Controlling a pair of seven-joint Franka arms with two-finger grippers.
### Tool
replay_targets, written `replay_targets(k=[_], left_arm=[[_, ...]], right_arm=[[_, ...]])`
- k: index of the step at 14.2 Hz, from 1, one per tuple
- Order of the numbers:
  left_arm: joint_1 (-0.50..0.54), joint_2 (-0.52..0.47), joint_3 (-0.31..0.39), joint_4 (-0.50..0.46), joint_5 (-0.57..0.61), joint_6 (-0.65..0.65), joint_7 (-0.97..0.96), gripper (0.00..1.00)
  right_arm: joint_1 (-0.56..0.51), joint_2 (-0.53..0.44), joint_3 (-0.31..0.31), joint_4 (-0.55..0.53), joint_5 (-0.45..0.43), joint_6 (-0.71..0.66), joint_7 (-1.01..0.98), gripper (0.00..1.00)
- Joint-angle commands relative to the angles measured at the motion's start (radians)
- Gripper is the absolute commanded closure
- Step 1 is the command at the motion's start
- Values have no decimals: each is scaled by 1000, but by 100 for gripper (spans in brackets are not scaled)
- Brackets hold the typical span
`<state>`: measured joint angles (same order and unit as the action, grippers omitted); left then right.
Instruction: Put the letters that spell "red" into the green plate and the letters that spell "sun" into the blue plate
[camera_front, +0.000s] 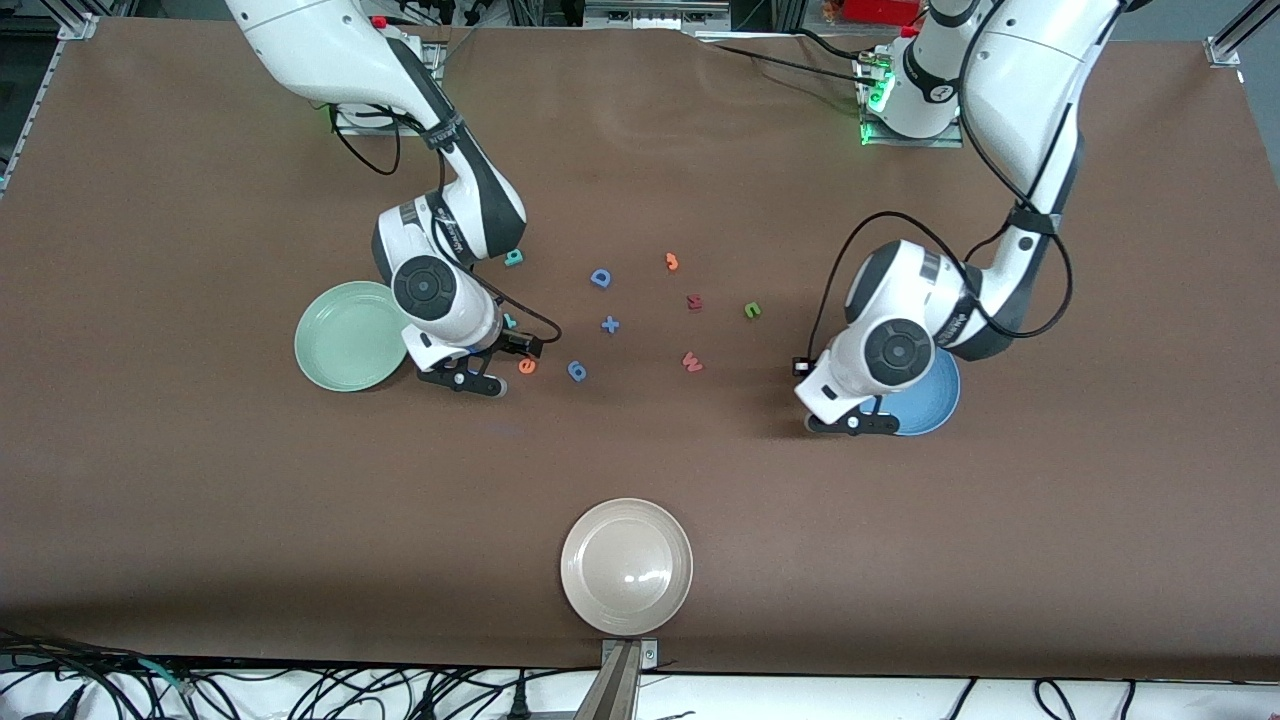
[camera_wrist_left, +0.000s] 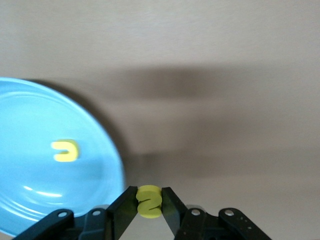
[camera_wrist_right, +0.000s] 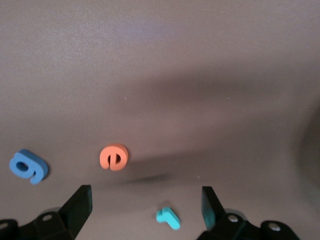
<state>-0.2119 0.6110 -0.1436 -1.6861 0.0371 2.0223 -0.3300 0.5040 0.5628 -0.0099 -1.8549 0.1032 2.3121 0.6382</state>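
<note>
I need to move my right gripper about 4 cm across, toward the orange "e", and about 3 cm down before I close on it. The "e" is beyond my open fingers in the wrist view, so they would miss it if I closed now.
My left gripper (camera_wrist_left: 149, 198) is shut on the yellow "s" (camera_wrist_left: 149, 202), held over the table just beside the blue plate (camera_wrist_left: 30, 200). A yellow "u" (camera_wrist_left: 65, 151) lies in that plate. In the front view the left gripper (camera_front: 850, 422) covers part of the blue plate (camera_front: 935, 400). The green "n" (camera_front: 753, 310) lies on the table. My right gripper (camera_wrist_right: 145, 200) hangs open beside the green plate (camera_front: 345, 335). The teal "r" (camera_wrist_right: 168, 217) lies between its fingers' lines and the orange "e" (camera_wrist_right: 114, 157) close by. The teal "d" (camera_front: 513, 257) lies near the right arm.
A blue "D" (camera_front: 600, 277), a blue plus (camera_front: 610, 324), a blue "6"-like piece (camera_front: 577, 371), an orange "3"-like piece (camera_front: 672, 262) and dark red letters (camera_front: 692, 362) are scattered mid-table. A beige plate (camera_front: 626, 566) sits nearest the front camera.
</note>
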Motion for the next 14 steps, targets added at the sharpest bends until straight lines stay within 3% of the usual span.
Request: replay_targets(k=[1, 4, 5, 7, 8, 12, 14], left_arm=[[67, -19, -7, -36, 26, -16, 122, 78], [124, -17, -7, -56, 26, -13, 215, 77], [134, -14, -7, -64, 26, -13, 227, 71], [134, -13, -7, -72, 26, -11, 227, 15], [132, -14, -8, -73, 26, -11, 224, 0], [120, -19, -22, -79, 23, -13, 210, 0], [120, -27, -80, -79, 18, -20, 131, 0]], right_arm=[[7, 29, -7, 26, 12, 36, 12, 3], [8, 52, -7, 28, 13, 108, 20, 3], [8, 64, -7, 28, 10, 140, 49, 3], [10, 71, -7, 28, 7, 155, 63, 3], [14, 71, -7, 26, 9, 155, 63, 3], [34, 89, -7, 29, 12, 182, 96, 4], [53, 92, -7, 28, 12, 184, 113, 5]])
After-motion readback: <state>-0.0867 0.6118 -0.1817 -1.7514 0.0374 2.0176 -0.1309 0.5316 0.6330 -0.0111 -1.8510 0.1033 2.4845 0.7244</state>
